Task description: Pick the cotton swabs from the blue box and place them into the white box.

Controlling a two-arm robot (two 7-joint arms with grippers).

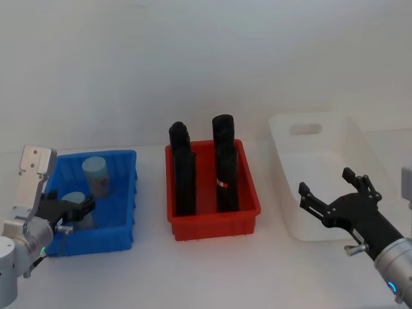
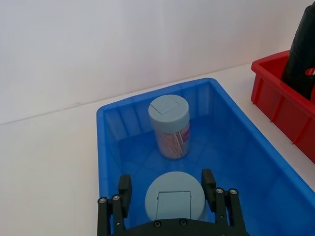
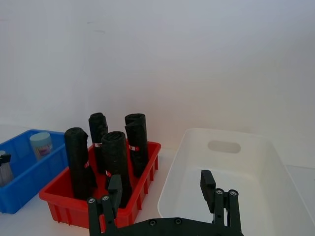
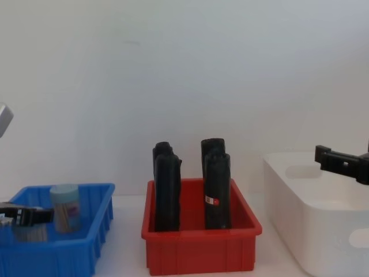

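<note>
I should next grab the tub's grey-blue lid point(image 2: 175, 195) with my left gripper, so its clear lower body stays free to hand on toward the white box.
Two cotton swabs tubs with grey-blue lids stand in the blue box point(image 1: 125, 193). The far tub point(image 1: 96, 174) point(image 2: 170, 125) stands free near the back wall. My left gripper point(image 1: 72, 212) point(image 2: 167, 189) is down inside the blue box point(image 2: 236, 142), open, with a finger on each side of the near tub point(image 1: 74, 198) point(image 2: 174, 196). One finger is close to the lid and the other stands a little off it. My right gripper point(image 1: 325, 182) point(image 3: 161, 184) hovers open and holding nothing over the near left part of the white box point(image 1: 360, 141) point(image 3: 246, 172).
A red bin point(image 1: 215, 225) point(image 4: 199, 254) with several tall black upright objects point(image 1: 183, 174) sits between the blue box and the white box. A plain white wall rises behind the table.
</note>
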